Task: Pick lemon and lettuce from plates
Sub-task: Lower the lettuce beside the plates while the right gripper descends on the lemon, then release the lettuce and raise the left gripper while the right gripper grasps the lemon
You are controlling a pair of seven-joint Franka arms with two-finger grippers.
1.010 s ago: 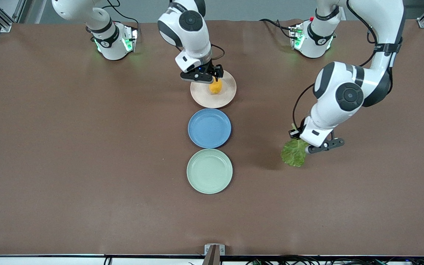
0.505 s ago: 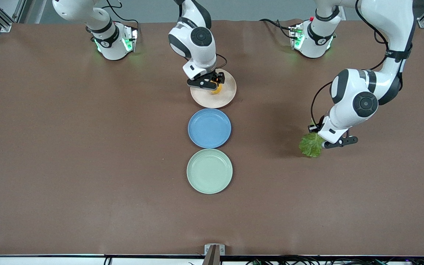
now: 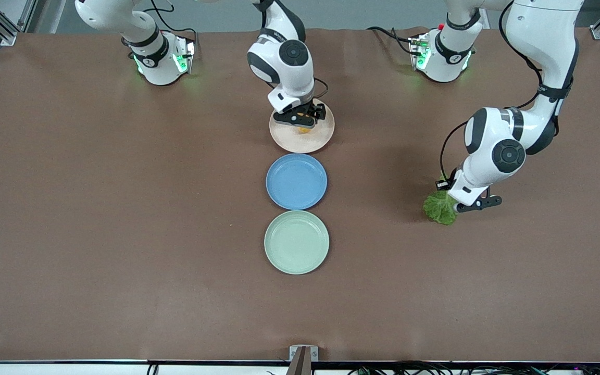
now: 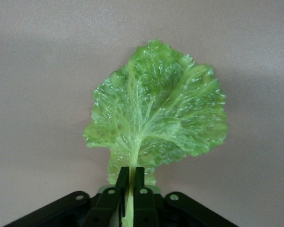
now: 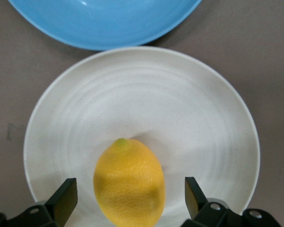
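Note:
I will grab the lemon by its rounded middle with my right gripper next. Then it can come up from the beige-pink plate.
The lemon lies on the beige-pink plate; in the front view only a sliver of the lemon shows under my right gripper. My right gripper is open, one finger on each side of the lemon, not touching it. My left gripper is shut on the pale stem of the lettuce, low over the bare table toward the left arm's end. In the left wrist view the lettuce hangs from my left gripper. The mint green plate is empty.
An empty blue plate lies between the beige-pink and mint green plates; its rim also shows in the right wrist view. The three plates form a line down the middle of the brown table.
My right gripper has come down over the beige-pink plate and now straddles the lemon. My left gripper has carried the lettuce toward the left arm's end and lowered it toward the table.

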